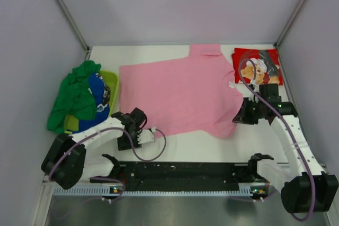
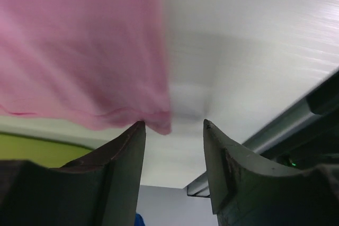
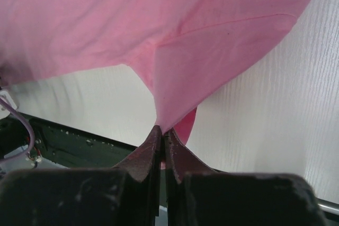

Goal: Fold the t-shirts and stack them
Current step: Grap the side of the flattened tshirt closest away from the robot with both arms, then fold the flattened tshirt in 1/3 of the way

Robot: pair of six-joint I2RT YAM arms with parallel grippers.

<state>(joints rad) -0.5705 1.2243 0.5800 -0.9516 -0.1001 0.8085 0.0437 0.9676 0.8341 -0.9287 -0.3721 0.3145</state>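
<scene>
Next, my left gripper grabs the pink t-shirt by its near hem corner (image 2: 161,120) to fold the t-shirt's near side over. That matches my right gripper's sleeve hold.
The plain pink t-shirt (image 1: 180,91) lies spread flat in the middle of the white table. My right gripper (image 1: 239,116) is shut on the pink shirt's near right sleeve (image 3: 175,88), and the cloth rises taut from the closed fingertips. My left gripper (image 1: 139,126) is open and empty just in front of the shirt's near left hem corner (image 2: 159,123), which hangs between and beyond the fingers. The red t-shirt with the teddy-bear chef print (image 1: 257,65) lies folded at the far right. Green (image 1: 74,96) and blue (image 1: 99,95) shirts are heaped at the left.
A yellow-green item (image 1: 110,80) lies under the heap at the left wall. The black base rail (image 1: 180,175) runs along the near edge. Grey enclosure walls stand on the left, right and back. The right arm's cable (image 1: 251,86) loops over the red shirt's near edge.
</scene>
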